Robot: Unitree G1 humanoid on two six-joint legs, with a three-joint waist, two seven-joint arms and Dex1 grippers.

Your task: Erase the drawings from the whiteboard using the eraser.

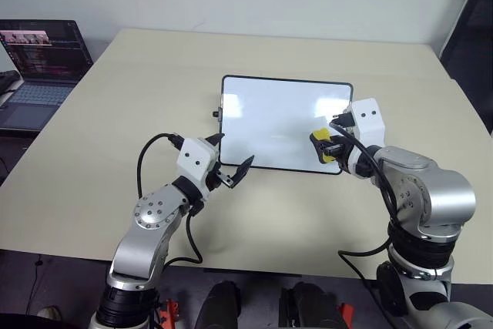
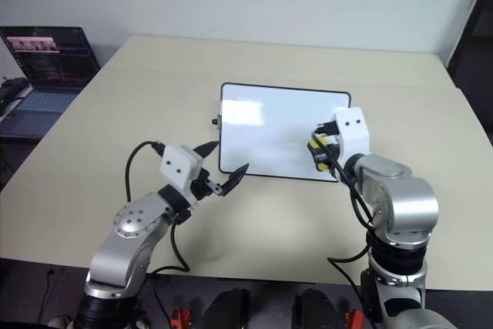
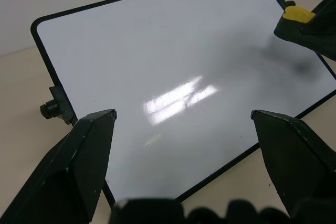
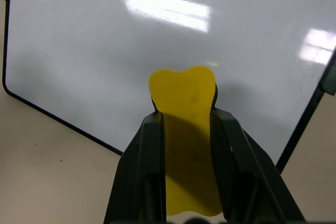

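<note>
My right gripper needs to move the yellow eraser about 9 cm across, off the right side of the whiteboard, and about 7 cm down to the bare tabletop before it lets go, because the eraser is still over the whiteboard.
The whiteboard lies flat in the middle of the beige table, with a thin black frame. Its face is plain white apart from the faint shadow of my right gripper near the right edge; there are no drawings on it. My right gripper is over the board's near right corner, shut on the yellow eraser, whose squeezed end sticks out past the fingertips. The eraser is held above the board, not touching it. My left gripper is open at the board's near left corner, its fingers spread wide with nothing between them.
An open laptop sits on a separate surface at the far left. A dark chair stands beyond the table's far right corner. A small black knob juts from the board's left side. Bare table surrounds the board.
</note>
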